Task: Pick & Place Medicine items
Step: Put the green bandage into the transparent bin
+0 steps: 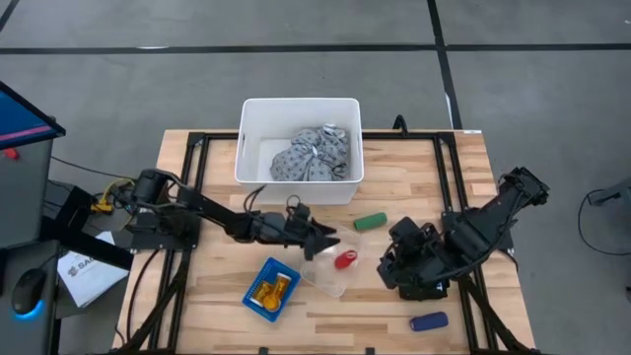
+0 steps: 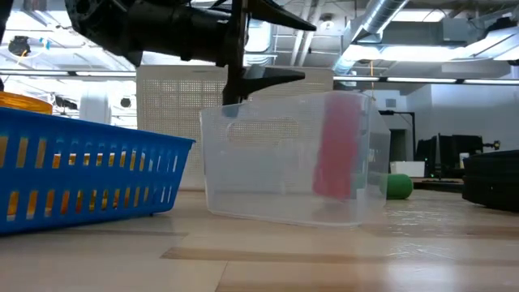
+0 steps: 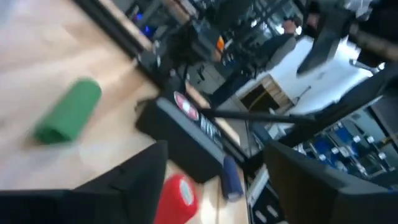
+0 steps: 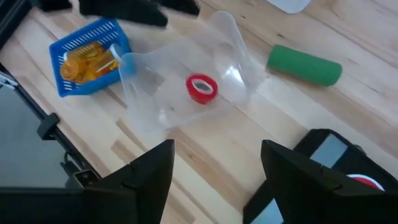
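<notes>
My right gripper grabs the green cylinder by one of its ends next, to place the green cylinder (image 1: 371,221) in the clear tub.
A red cylinder (image 1: 345,260) stands on end inside a clear plastic tub (image 1: 330,271) at mid-table. My left gripper (image 1: 327,242) is open and hovers over the tub's far-left rim. In the left wrist view the red cylinder (image 3: 177,199) shows between its fingers. My right gripper (image 1: 389,266) is open, high over the table right of the tub. A green cylinder (image 1: 371,221) and a dark-blue cylinder (image 1: 429,321) lie on the table. Orange pill bottles (image 1: 271,289) sit in a blue basket (image 1: 258,301). The grey cloth bundle (image 1: 314,156) lies in a white bin (image 1: 251,148). My left gripper reaches down toward the tub's rim (image 2: 231,109) with one finger (image 2: 233,85), coming level from the table's left. That finger does not touch the rim. The tub stands flat on the table.
The white bin stands at the table's far edge, the blue basket (image 2: 81,174) near the near edge, left of the tub (image 2: 284,158). Black frame rails run along both table sides. Bare wood lies between the tub and the dark-blue cylinder.
</notes>
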You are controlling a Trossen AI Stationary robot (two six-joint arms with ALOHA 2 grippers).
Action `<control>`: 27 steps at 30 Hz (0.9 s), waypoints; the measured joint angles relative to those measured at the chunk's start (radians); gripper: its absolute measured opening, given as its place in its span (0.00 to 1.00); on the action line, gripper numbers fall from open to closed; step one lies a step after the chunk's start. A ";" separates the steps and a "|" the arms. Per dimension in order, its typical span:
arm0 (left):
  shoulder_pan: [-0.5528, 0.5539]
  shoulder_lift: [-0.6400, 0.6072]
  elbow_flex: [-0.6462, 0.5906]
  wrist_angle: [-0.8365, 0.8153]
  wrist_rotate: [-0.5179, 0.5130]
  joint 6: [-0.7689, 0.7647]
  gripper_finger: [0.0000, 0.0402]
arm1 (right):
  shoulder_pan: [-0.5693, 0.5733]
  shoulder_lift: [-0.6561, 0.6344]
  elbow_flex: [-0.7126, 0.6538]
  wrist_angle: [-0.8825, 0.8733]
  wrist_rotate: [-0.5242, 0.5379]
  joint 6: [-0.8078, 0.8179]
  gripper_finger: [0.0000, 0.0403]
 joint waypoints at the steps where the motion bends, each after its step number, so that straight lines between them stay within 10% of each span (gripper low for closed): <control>1: 0.009 -0.009 0.000 0.000 0.000 0.012 0.68 | 0.004 0.000 0.000 -0.008 0.000 0.005 0.59; 17: -0.003 -0.510 0.000 -0.248 0.037 0.393 0.71 | -0.173 -0.075 -0.105 -0.066 -0.114 -0.248 0.59; 27: -0.071 -0.715 0.001 -0.514 -0.077 0.547 0.71 | -0.320 -0.193 -0.550 0.286 -0.350 -1.018 0.59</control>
